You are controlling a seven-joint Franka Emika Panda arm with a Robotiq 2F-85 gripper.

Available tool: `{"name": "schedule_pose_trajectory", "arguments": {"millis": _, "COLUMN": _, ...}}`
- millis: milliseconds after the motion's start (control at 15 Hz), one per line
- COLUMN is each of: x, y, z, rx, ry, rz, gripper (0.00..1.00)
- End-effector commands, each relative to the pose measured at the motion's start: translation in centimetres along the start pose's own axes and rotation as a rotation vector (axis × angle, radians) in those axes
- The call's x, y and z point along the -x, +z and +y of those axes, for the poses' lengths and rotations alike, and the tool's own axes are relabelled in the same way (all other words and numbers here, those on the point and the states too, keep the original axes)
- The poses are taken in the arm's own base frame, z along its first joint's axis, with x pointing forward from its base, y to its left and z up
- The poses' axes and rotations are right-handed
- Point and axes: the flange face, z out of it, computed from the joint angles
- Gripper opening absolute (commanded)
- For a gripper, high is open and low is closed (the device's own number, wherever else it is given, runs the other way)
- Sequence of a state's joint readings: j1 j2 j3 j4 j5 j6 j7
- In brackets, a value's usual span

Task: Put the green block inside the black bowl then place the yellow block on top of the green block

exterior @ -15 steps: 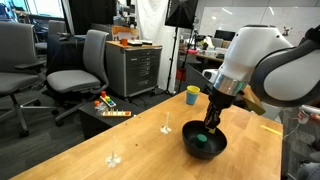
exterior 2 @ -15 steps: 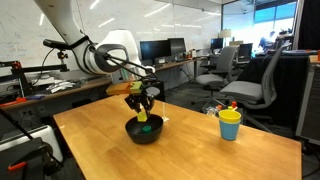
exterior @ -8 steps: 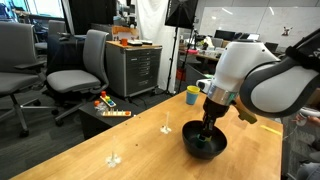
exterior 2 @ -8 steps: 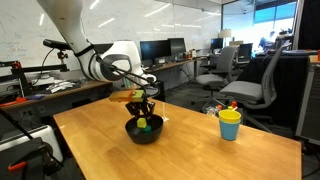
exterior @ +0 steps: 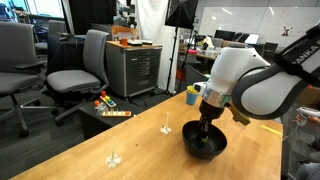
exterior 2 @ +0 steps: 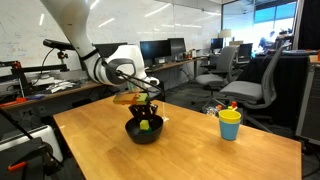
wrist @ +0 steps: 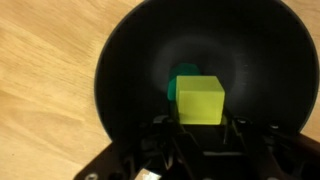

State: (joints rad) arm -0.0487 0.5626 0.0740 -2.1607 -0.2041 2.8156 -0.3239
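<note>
The yellow block overlaps the green block (wrist: pixel 178 78) and my fingertips are deep inside the black bowl (wrist: pixel 118 70), so my gripper lets go of the yellow block next.
The black bowl (wrist: pixel 118 70) fills the wrist view and sits on the wooden table in both exterior views (exterior: pixel 212 150) (exterior 2: pixel 134 135). The green block (wrist: pixel 178 78) lies on the bowl's floor, mostly covered by the yellow block (wrist: pixel 199 99), which sits right over it. My gripper (wrist: pixel 200 126) is down inside the bowl, its fingers flanking the yellow block's sides, apparently shut on it. In an exterior view the gripper (exterior 2: pixel 146 116) reaches into the bowl with the yellow block (exterior 2: pixel 145 124) showing at its tip. In an exterior view the gripper (exterior: pixel 205 132) hides both blocks.
A blue cup with a yellow rim (exterior 2: pixel 230 125) (exterior: pixel 192 95) stands on the table apart from the bowl. Two small clear stands (exterior: pixel 166 128) (exterior: pixel 113 159) are on the table. Office chairs and a cabinet stand beyond the table edge.
The gripper has come down with the yellow block from above the bowl into it, over the green block.
</note>
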Motion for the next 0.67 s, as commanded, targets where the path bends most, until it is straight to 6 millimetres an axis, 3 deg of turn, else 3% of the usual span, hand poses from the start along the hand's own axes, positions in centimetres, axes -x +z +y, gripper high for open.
{"name": "schedule_pose_trajectory", "arguments": {"millis": 0, "x": -0.8, "y": 0.0, "z": 0.4, "rx": -0.004, "ry": -0.005, "rz": 0.006, "gripper": 0.64}}
{"name": "schedule_pose_trajectory", "arguments": {"millis": 133, "x": -0.8, "y": -0.2, "z": 0.4, "rx": -0.005, "ry": -0.007, "rz": 0.009, "gripper": 0.71}}
{"name": "schedule_pose_trajectory", "arguments": {"millis": 400, "x": -1.0, "y": -0.9, "z": -0.3, "rx": -0.022, "ry": -0.022, "rz": 0.018, "gripper": 1.0}}
{"name": "schedule_pose_trajectory", "arguments": {"millis": 600, "x": -0.7, "y": -2.2, "z": -1.9, "rx": -0.031, "ry": -0.052, "rz": 0.007, "gripper": 1.0}}
